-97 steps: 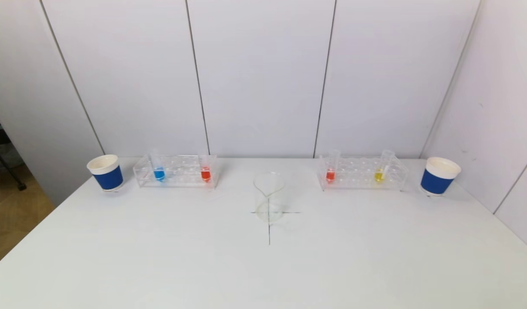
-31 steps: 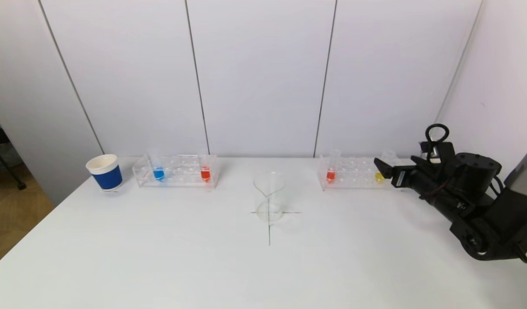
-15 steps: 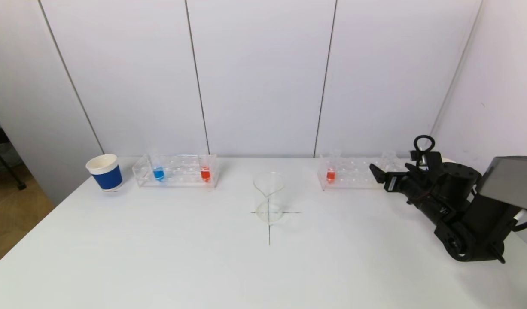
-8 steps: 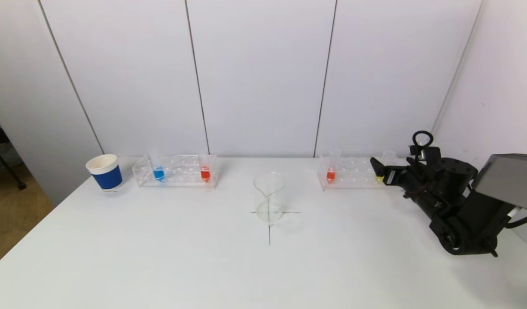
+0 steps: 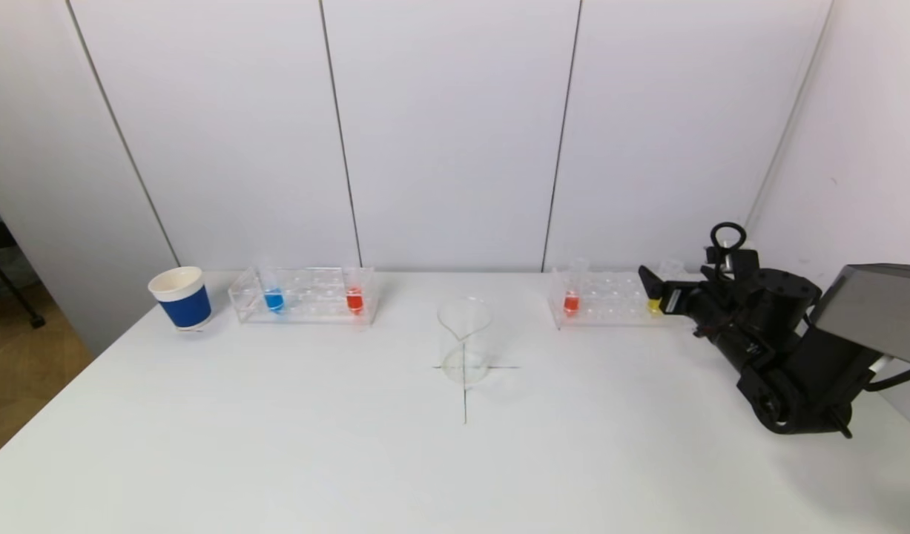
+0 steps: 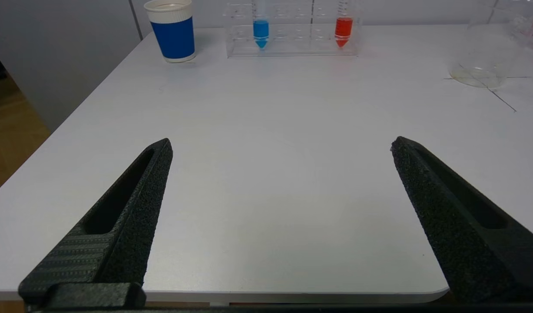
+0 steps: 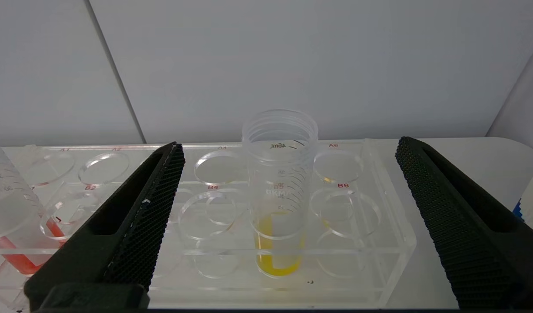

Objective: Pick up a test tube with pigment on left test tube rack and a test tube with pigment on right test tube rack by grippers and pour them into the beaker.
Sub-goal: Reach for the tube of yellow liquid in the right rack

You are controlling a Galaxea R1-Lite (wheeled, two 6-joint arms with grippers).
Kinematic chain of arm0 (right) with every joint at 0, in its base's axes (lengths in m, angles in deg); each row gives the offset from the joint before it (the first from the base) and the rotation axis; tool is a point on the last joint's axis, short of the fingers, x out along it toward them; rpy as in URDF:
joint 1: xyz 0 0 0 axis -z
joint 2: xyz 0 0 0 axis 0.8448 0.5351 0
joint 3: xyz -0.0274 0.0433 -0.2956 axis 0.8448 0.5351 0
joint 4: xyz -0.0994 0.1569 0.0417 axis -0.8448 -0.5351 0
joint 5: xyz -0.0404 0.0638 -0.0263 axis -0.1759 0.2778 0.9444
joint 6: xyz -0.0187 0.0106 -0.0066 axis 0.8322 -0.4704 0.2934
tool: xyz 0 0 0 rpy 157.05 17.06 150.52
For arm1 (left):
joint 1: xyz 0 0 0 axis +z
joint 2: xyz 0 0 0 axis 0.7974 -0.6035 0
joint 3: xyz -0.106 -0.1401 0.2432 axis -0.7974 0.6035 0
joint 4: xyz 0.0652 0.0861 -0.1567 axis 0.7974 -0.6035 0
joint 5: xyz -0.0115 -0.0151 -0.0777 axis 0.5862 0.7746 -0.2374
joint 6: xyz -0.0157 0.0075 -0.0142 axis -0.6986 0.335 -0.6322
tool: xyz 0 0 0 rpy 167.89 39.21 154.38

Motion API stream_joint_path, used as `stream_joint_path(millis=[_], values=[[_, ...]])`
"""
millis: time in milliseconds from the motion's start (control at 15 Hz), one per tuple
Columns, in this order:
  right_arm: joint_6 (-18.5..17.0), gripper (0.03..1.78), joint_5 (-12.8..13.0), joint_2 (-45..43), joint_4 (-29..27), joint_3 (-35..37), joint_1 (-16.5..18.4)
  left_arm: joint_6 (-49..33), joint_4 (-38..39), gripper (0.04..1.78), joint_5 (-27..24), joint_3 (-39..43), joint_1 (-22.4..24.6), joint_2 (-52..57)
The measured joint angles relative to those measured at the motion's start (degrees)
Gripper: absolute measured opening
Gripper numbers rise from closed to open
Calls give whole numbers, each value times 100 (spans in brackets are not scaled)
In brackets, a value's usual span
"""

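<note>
The yellow tube's lower half is inside the rack, which closes around it, so I should next use my right gripper to grip the yellow tube by the upper side under its threaded rim (image 5: 670,270) (image 7: 280,164).
The left test tube rack (image 5: 306,305) holds a blue tube (image 5: 274,299) and a red tube (image 5: 354,300). The right test tube rack (image 5: 610,305) holds a red tube (image 5: 571,301) and a yellow tube (image 5: 653,304). An empty glass beaker (image 5: 464,340) stands between them. My right gripper (image 5: 656,288) is open at the right rack's front. In the right wrist view the yellow tube (image 7: 278,204) stands upright between the wide-apart fingers (image 7: 153,204), untouched. My left gripper (image 6: 281,141) is open and empty over the table's near edge, far from the left rack (image 6: 292,48).
A blue and white paper cup (image 5: 182,298) stands left of the left rack. A sliver of another cup (image 7: 531,195) shows beside the right rack. A black cross is drawn on the white table (image 5: 277,445) under the beaker. Wall panels close the back and right.
The right arm has come into view from the right. Its gripper came down and closed in on the yellow tube. Nothing else moved.
</note>
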Motion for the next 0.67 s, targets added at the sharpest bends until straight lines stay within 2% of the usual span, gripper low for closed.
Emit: stream_joint_path(millis=[667], values=[[9, 177, 11, 89, -61, -182, -29, 2, -2, 176, 0, 0, 0, 0]])
